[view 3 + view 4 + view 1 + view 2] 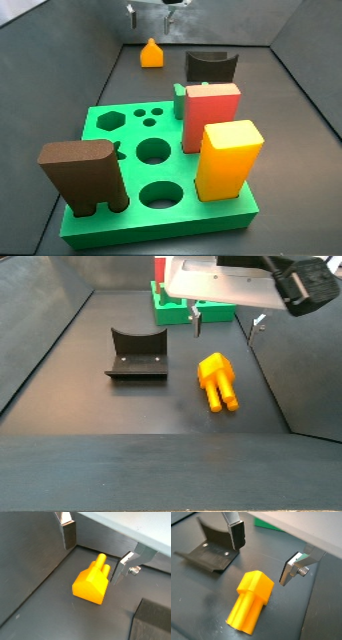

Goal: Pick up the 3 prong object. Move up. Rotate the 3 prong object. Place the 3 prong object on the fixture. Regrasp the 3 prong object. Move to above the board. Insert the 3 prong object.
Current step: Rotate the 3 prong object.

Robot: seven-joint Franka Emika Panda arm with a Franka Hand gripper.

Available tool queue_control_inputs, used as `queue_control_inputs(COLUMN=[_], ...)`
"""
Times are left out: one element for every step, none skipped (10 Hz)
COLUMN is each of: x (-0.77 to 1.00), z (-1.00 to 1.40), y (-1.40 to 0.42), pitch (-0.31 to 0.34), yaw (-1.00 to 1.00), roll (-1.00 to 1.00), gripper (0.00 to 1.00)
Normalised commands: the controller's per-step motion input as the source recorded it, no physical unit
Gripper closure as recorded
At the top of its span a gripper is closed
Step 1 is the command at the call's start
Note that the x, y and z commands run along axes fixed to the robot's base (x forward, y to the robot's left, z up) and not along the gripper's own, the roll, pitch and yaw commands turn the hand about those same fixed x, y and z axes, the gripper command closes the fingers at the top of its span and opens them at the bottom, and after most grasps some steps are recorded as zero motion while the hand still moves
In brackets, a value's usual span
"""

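My gripper grabs the object's blocky body next, to lift and rotate the 3 prong object onto the fixture.
The 3 prong object is a small yellow-orange piece lying flat on the dark floor, seen in both wrist views and in both side views. My gripper hangs open above it. The silver fingers stand apart above the piece, clear of it, with nothing between them. In a side view the gripper is just beyond the piece. The dark fixture stands on the floor beside the piece. The green board lies farther off.
Standing in the board are a red block, a tall yellow-orange block and a brown block with legs. Grey walls close in the floor on the sides.
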Motion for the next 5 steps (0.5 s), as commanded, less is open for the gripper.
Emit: queue_control_inputs(x=[0.04,0.04,0.04,0.04,0.03], z=[-0.03,-0.03,-0.03,-0.03,-0.03], y=[0.0,0.0,0.0,0.0,0.0], pitch=[-0.039,-0.046,-0.045,-0.045,-0.043], yaw=[1.0,0.94,0.61,0.38,0.21], roll=[0.01,0.01,0.01,0.01,0.01], gripper=[0.0,0.0,0.0,0.0,0.0])
